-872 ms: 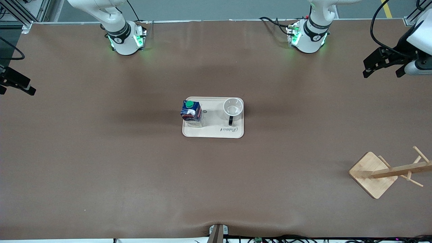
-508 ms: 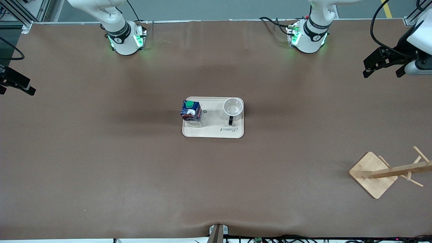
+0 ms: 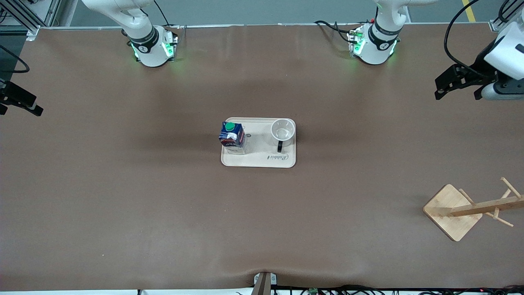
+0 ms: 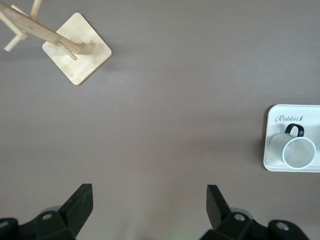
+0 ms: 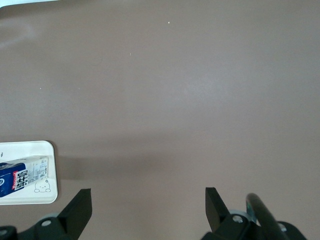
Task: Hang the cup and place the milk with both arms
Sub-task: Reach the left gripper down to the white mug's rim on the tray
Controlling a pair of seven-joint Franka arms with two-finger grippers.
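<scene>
The white cup's black handle [image 3: 280,146] should stay free to hang. My left gripper needs to reach the cup and grab its rim [image 3: 283,119].
The white cup [image 3: 282,131] stands upright on a cream tray [image 3: 254,160] at the table's middle, its black handle toward the front camera. The dark-blue milk [image 3: 232,137] with a green cap stands on the same tray, at the right arm's end of it. My left gripper [image 3: 457,92] is open and empty, up over the table at the left arm's end. Its wrist view shows its gripper [image 4: 148,196] over bare table, with the cup [image 4: 299,151] on the tray [image 4: 272,159] well off. My right gripper [image 3: 20,109] is open and empty over the right arm's end; in its wrist view the gripper [image 5: 147,197] is over bare table, with the milk [image 5: 22,178] at the edge.
A wooden cup rack [image 3: 454,211] with pegs on a square base stands toward the left arm's end, nearer the front camera than the tray; it also shows in the left wrist view [image 4: 75,47]. The brown table surface [image 3: 143,205] surrounds the tray.
My left gripper has shifted slightly toward the table's middle. The right arm, the cup and the milk have not moved.
</scene>
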